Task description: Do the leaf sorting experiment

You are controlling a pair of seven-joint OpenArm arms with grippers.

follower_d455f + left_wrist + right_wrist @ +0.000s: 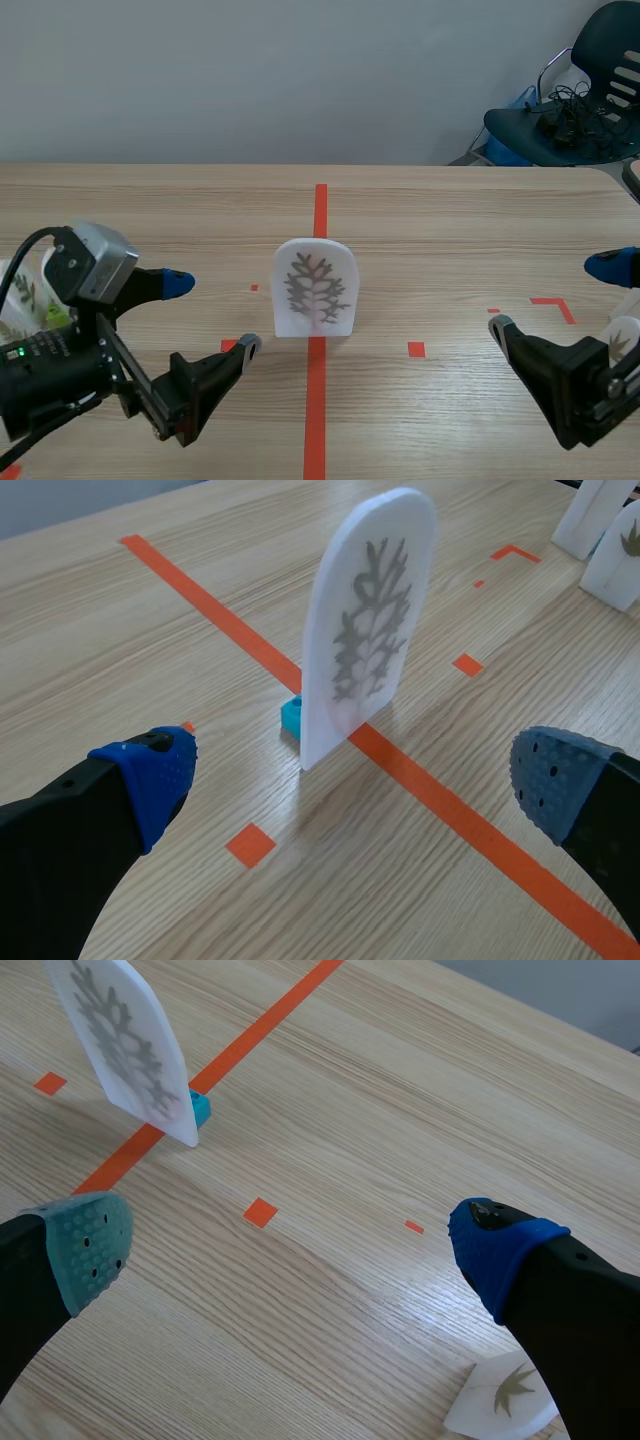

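I need to grab the white leaf card by its straight side edge with my left gripper next, to sort it among the other leaf cards.
A white arched card printed with a grey feathery leaf stands upright on the red centre tape, held in a small blue stand. My left gripper is open, low and to the card's left. In the left wrist view the card stands just ahead of the left gripper, apart from both pads. My right gripper is open at the right, well away from the card. From the right wrist the card is far ahead beside the right gripper, which has nothing between its fingers.
More leaf cards sit at the table's sides: some behind my left arm, one by the right gripper, and two at the far right in the left wrist view. A dark chair stands beyond the table.
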